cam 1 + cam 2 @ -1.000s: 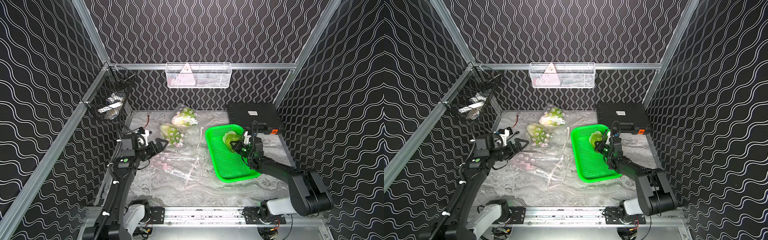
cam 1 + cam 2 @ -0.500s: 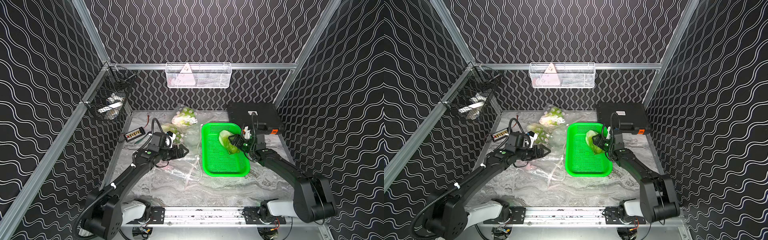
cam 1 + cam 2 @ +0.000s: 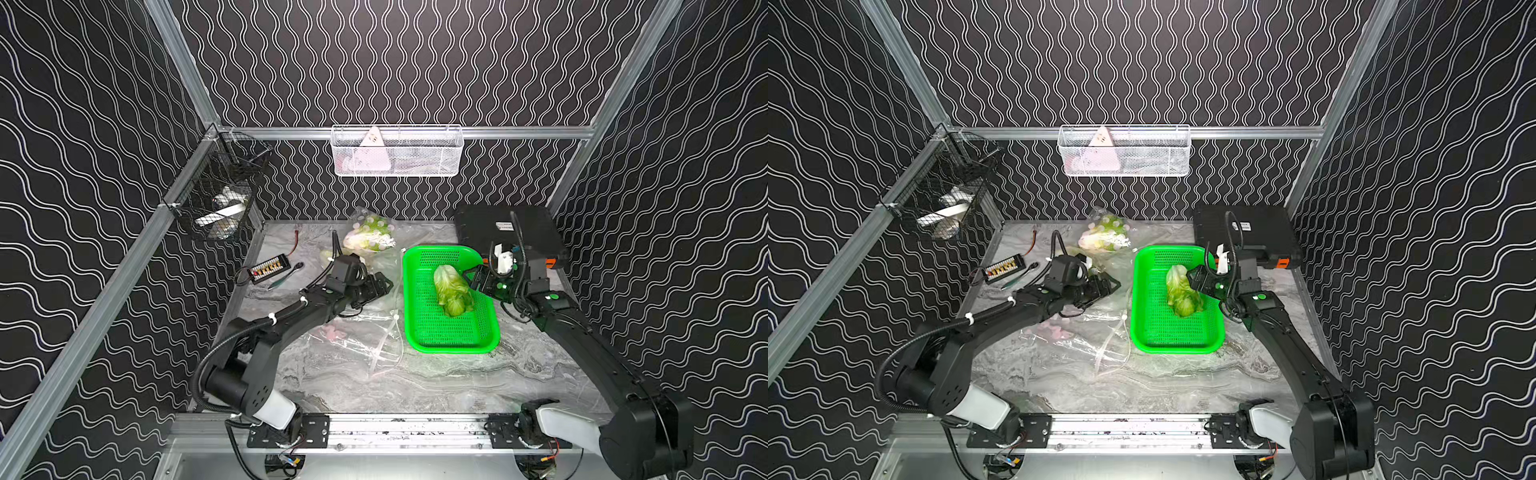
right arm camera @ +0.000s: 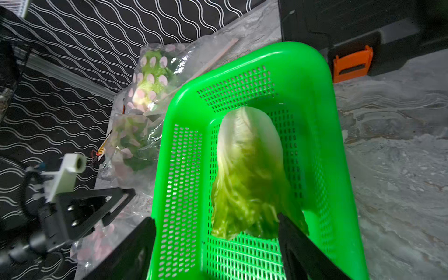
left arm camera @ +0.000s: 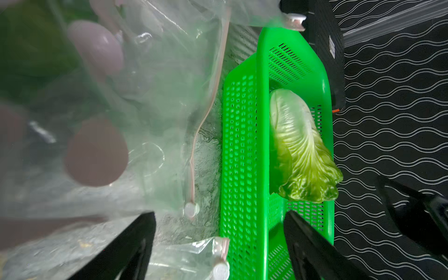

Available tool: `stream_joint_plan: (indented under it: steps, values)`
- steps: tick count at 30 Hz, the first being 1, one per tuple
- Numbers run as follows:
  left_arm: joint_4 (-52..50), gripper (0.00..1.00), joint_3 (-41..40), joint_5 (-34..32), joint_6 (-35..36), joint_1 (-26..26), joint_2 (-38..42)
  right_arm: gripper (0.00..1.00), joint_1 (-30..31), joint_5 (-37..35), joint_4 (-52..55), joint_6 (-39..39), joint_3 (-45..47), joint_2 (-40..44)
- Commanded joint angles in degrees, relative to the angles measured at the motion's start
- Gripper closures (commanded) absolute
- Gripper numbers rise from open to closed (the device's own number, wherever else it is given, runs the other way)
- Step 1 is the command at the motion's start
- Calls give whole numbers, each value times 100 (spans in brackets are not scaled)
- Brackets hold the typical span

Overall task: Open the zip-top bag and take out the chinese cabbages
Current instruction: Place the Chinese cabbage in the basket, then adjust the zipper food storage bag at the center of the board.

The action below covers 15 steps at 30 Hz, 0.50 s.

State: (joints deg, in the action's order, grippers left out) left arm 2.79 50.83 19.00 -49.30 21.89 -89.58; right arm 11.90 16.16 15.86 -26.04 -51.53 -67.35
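The left gripper grips the zip-top bag by the near end of its zip strip (image 5: pixel 194 155) next, so that it is able to adjust the bag at the center of the board.
One chinese cabbage (image 3: pixel 452 286) (image 4: pixel 249 174) lies loose in the green basket (image 3: pixel 451 347), white base toward the back. My right gripper (image 3: pixel 471 280) (image 4: pixel 215 219) hovers open by its leafy end, holding nothing. A second cabbage sits inside a pink-dotted clear zip-top bag (image 3: pixel 368 239) at the back. A third (image 4: pixel 132 143) lies in plastic beside the basket, mostly hidden behind my left wrist in both top views. My left gripper (image 3: pixel 380 286) (image 5: pixel 219 215) is open over crumpled bag plastic, just left of the basket, with the bag's zip strip (image 5: pixel 194 155) ahead of it.
A flat clear bag (image 3: pixel 353 340) is spread in front of the left arm. A black case (image 3: pixel 507 228) stands behind the basket. A connector strip (image 3: pixel 270 268) and a small tool (image 3: pixel 286 276) lie at the left. Wire baskets hang on the left (image 3: pixel 216 203) and back (image 3: pixel 397 151) walls.
My right gripper opened and the cabbage it held now lies in the basket, which has shifted straighter. My left arm swung from the left side in toward the bags.
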Motion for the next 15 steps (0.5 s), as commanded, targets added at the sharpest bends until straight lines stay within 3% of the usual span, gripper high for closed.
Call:
stream_joint_plan:
  steps: [1, 5, 9, 15]
  values:
    - [734, 9, -294, -196, -542, 140, -62, 20, 6, 239, 23, 243, 50, 146]
    - [948, 1, -789, -480, -764, 360, 81, 20, 14, 453, -134, 283, 191, 269]
    - [1289, 1, -1298, -656, -1017, 453, 230, 20, 14, 490, -110, 305, 237, 273]
    - [1624, 1, -1220, -739, -1154, 474, 63, 20, 18, 546, -172, 310, 404, 388]
